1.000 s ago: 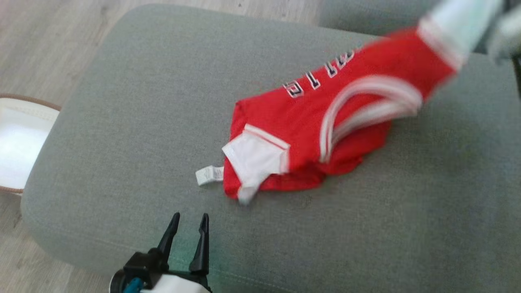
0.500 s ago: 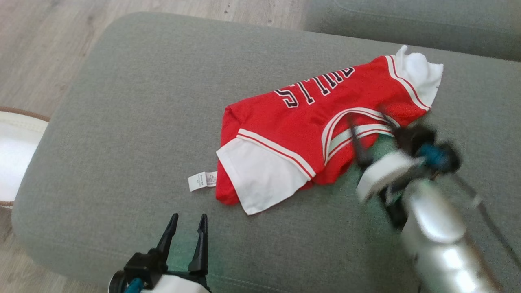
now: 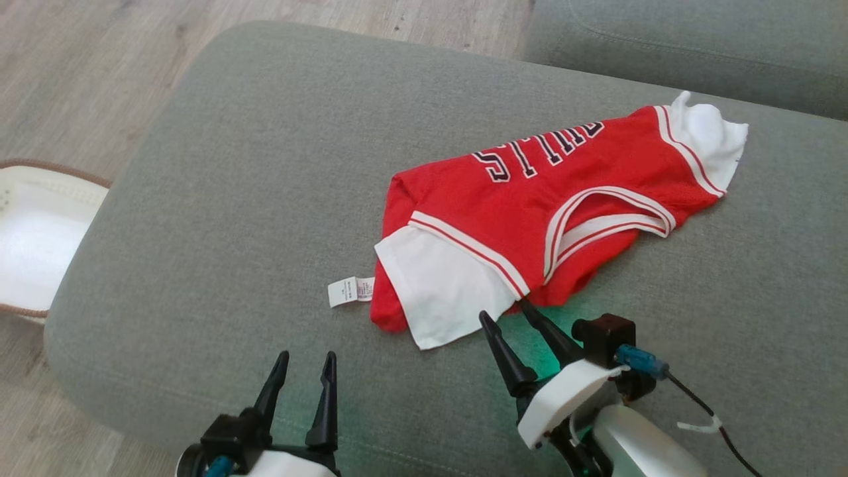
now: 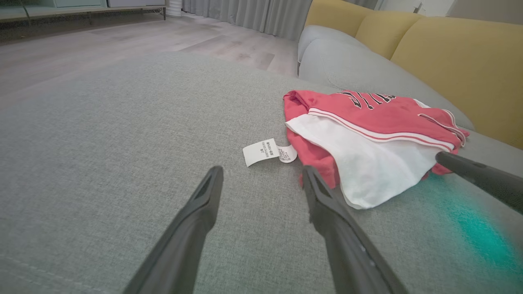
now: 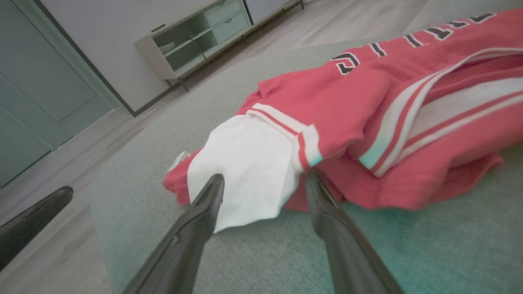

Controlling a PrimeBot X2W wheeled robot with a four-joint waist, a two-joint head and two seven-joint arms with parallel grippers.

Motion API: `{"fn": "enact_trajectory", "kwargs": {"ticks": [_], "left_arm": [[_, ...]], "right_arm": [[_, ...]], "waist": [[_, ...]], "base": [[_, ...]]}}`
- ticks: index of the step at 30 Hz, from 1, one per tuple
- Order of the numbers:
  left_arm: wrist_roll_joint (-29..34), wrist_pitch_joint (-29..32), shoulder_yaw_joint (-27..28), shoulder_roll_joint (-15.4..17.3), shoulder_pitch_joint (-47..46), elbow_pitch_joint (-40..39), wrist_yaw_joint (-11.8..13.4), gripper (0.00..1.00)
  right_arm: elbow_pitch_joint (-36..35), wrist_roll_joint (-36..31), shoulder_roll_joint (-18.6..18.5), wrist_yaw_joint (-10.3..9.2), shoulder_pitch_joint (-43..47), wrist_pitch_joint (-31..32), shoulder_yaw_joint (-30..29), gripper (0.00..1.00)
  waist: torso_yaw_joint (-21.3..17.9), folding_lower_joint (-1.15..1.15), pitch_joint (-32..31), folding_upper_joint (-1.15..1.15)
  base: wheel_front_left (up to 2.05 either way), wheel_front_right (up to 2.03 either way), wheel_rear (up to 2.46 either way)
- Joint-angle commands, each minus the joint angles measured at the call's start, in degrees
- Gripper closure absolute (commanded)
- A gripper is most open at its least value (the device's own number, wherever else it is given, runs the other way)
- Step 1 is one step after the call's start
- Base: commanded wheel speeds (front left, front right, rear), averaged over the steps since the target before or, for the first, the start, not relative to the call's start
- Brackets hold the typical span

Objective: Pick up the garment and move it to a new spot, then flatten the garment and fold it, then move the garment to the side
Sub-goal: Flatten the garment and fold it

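The white sleeve [image 3: 450, 287] is lying flat on the cushion. My left gripper should next grab the garment's bunched red corner [image 3: 387, 314], where folds stand up, to pull the garment out flat.
The garment [image 3: 530, 205] is a red jersey with white sleeves, white stripes and dark lettering, lying rumpled on the grey cushion [image 3: 218, 199]. A white care label [image 3: 351, 291] sticks out at its near left. My right gripper [image 3: 507, 311] stands open just in front of the garment's near edge, its tips at the white sleeve [image 5: 245, 167] without gripping it. My left gripper [image 3: 305, 361] is open near the cushion's front edge, apart from the garment [image 4: 367, 130], which lies ahead and to the right in the left wrist view.
A white basket with a brown rim [image 3: 33, 238] sits on the wooden floor left of the cushion. A second grey cushion [image 3: 689, 46] lies at the back right, with yellow backrests [image 4: 449, 53] behind. A cabinet [image 5: 196, 36] stands across the room.
My right gripper has let go of the garment, which dropped flat onto the cushion, and the arm has swung down to the garment's near edge. The left gripper stayed put.
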Motion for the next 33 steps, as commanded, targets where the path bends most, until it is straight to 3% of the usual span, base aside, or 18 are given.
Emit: {"fn": "enact_trajectory", "kwargs": {"ticks": [1, 8, 9, 10, 14, 18, 23, 33], "left_arm": [[0.42, -0.30, 1.49, -0.05, -0.92, -1.67, -0.22, 0.00], [0.20, -0.30, 0.97, -0.05, -1.21, -1.95, -0.01, 0.00], [0.21, -0.30, 0.97, -0.05, -1.21, -1.97, 0.00, 0.00], [0.21, -0.30, 1.00, -0.05, -1.20, -2.00, 0.03, 0.00], [0.32, -0.30, 1.76, -0.05, -0.88, -1.94, 0.27, 0.00], [0.56, -0.30, 3.01, -0.05, -0.54, -2.02, 0.19, 0.00], [1.06, -0.30, 3.72, -0.05, -0.44, -2.00, -0.19, 0.00], [1.66, -0.30, 3.71, -0.05, -0.12, -1.09, -0.21, 0.00]], "right_arm": [[-0.84, 0.16, 0.64, 0.11, -2.27, -0.55, 0.72, 0.00], [0.98, 1.22, 0.65, 0.11, -4.16, -0.55, -1.18, 0.00], [0.70, 1.69, 0.65, 0.11, -4.30, -0.55, -1.28, 0.64], [0.64, 1.89, 0.65, 0.11, -4.41, -0.55, -1.20, 1.00], [-0.20, 3.83, 0.65, 0.11, -4.24, -0.55, -3.77, 1.00], [-1.11, 2.73, 0.32, 0.11, -3.36, -0.55, -12.35, 1.00], [-3.44, 1.64, -3.28, 0.11, -1.28, -0.55, -21.77, 1.00], [-3.58, 3.31, -8.16, 0.11, 0.08, 1.79, -30.70, 1.00]], "waist": [[0.31, 0.00, 0.14, 0.00], [1.41, 0.00, 0.91, 0.00], [1.42, 0.00, 0.99, 0.00], [1.39, 0.00, 1.05, 0.00], [0.11, 0.00, 0.60, 0.00], [-2.66, 0.00, -0.63, 0.00], [-6.73, 0.00, -2.23, 0.00], [-12.01, 0.00, -3.72, 0.00]], "base": [[0.00, 0.00, 0.00], [0.00, 0.00, 0.00], [0.00, 0.00, 0.00], [0.00, 0.00, 0.00], [0.00, 0.00, 0.00], [0.00, 0.00, 0.00], [0.00, 0.00, 0.00], [0.00, 0.00, 0.00]]}}
